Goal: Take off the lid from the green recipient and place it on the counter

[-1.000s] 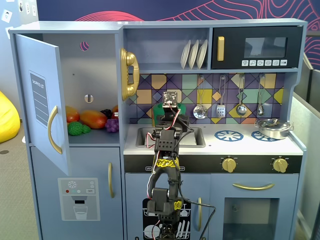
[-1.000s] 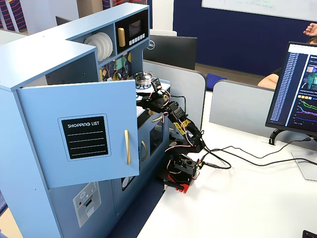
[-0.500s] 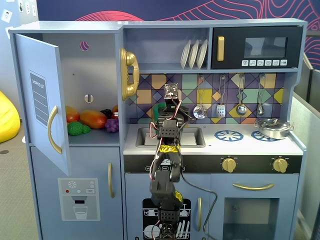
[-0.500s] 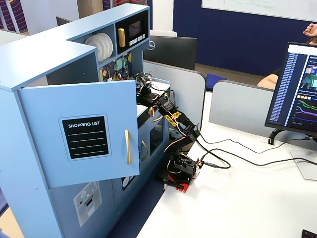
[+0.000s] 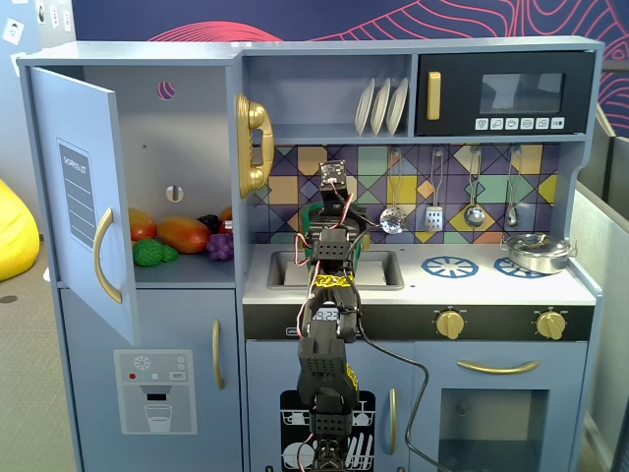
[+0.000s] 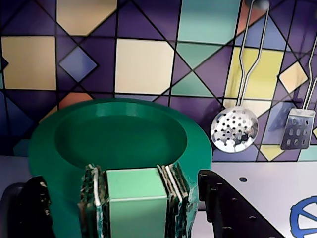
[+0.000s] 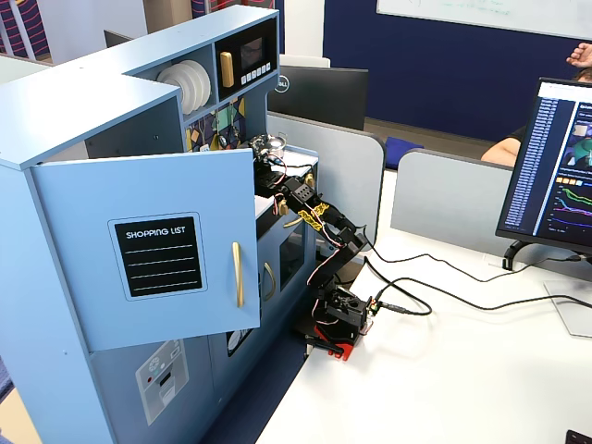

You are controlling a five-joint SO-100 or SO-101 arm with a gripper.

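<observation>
The lid should come off the green recipient and go on the counter, so my gripper should grab it by its handle tab (image 6: 136, 203) next.
In the wrist view the green recipient (image 6: 65, 201) stands in the sink, in front of the tiled back wall. The green lid (image 6: 119, 134) sits on top of it as a round sunken disc inside a wide rim. Its light-green handle tab (image 6: 136, 203) rises at the near edge between ribbed green strips. My gripper (image 6: 120, 178) is open, with one black finger on each side of the tab and a gap on both sides. In a fixed view the arm covers most of the recipient (image 5: 313, 217), which stands in the sink, and my gripper (image 5: 332, 208) is over it.
The recessed sink (image 5: 378, 267) lies below the arm. Blue burner rings (image 5: 450, 265) and a silver pot (image 5: 536, 253) are on the right of the counter (image 5: 423, 287). A skimmer (image 6: 234, 129) and a spatula (image 6: 297, 129) hang on the wall. The fridge door (image 5: 84, 202) is open at left.
</observation>
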